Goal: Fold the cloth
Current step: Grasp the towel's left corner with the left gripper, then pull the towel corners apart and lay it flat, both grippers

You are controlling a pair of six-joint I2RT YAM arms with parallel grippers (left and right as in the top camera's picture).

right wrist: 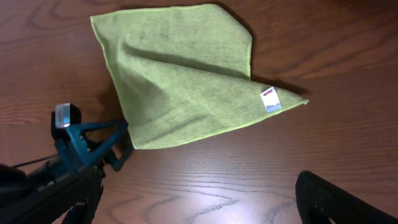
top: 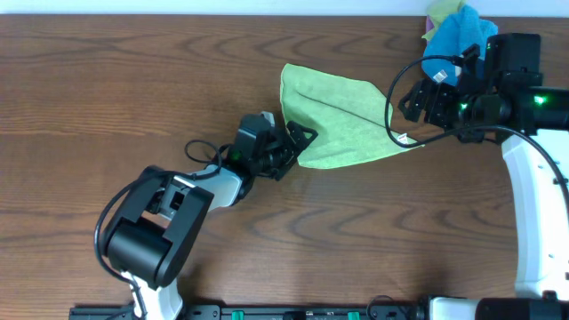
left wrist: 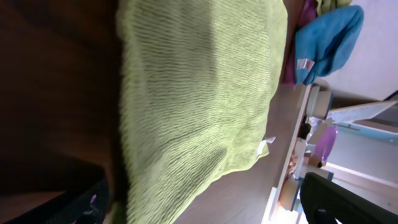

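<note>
The left gripper should next grab the green cloth's near corner (top: 303, 162) (left wrist: 148, 211), which leaves the tagged corner free to be pulled straight for the fold.
A green cloth (top: 342, 120) lies on the wooden table, spread out in a rough four-sided shape with a crease across it, with a white tag (right wrist: 268, 99) at its right corner. It also shows in the left wrist view (left wrist: 199, 93) and the right wrist view (right wrist: 180, 81). My left gripper (top: 298, 147) is low at the cloth's lower left corner, jaws apart (left wrist: 205, 199), with the cloth edge lying between them; its teal fingers show in the right wrist view (right wrist: 93, 146). My right gripper (top: 422, 102) hovers by the cloth's right corner, open and empty (right wrist: 199, 199).
A pile of other cloths, a blue one (top: 458, 31) on top with purple and yellow ones under it, sits at the back right corner; it also shows in the left wrist view (left wrist: 326, 40). The table's back edge is close behind it.
</note>
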